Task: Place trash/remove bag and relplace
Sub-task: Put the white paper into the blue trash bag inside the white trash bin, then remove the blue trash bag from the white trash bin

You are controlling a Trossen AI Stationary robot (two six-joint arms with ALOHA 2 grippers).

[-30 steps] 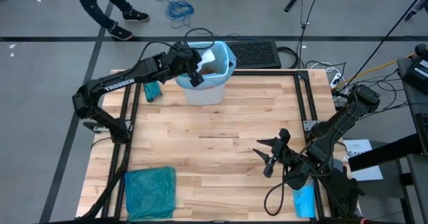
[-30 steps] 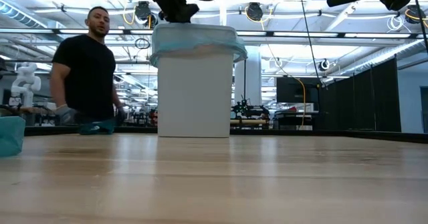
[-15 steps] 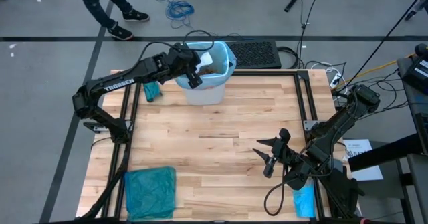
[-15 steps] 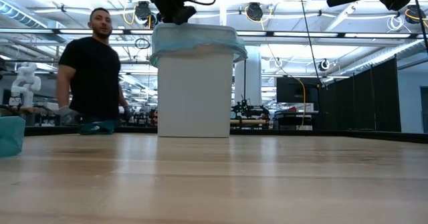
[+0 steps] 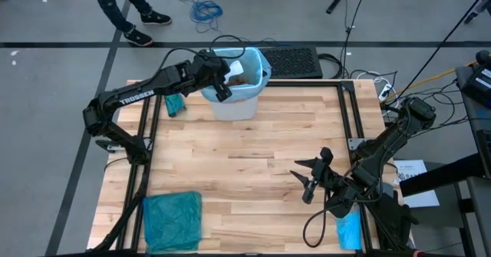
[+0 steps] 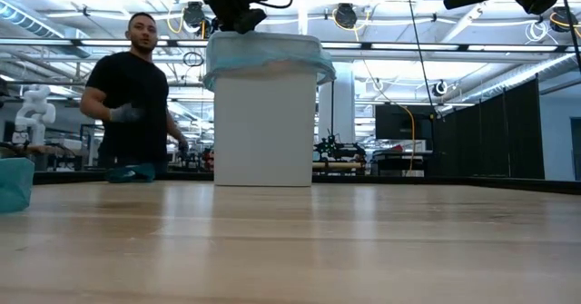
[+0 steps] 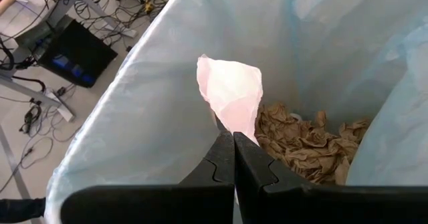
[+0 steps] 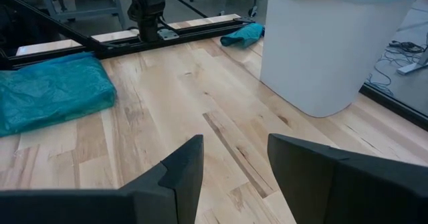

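Note:
The pale scrap hangs inside the bag's rim above brown paper and would fall onto that trash, so my left gripper opens now.
A white bin stands at the table's far edge, lined with the light blue bag, whose rim is folded over the bin's top. Crumpled brown paper trash lies at the bottom of the bag. My left gripper hangs over the bin's mouth, tilted down into it and shut on a thin pale white-pink scrap. My right gripper waits open above the table's near right part, its fingers with nothing between them. My left gripper pinches the pale scrap's lower end between its two shut fingertips. The fingers slant down into the bin from its left rim. The scrap stands out past the tips, crumpled and clear of the brown paper below.
A folded teal-green plastic bag lies at the near left corner. A small teal bundle sits left of the bin, and a bright blue packet lies on the table near its near right corner. A person stands behind the table's far left.
Both arms have kept still. The person behind the table has leaned a little toward the bin and raised one gloved hand.

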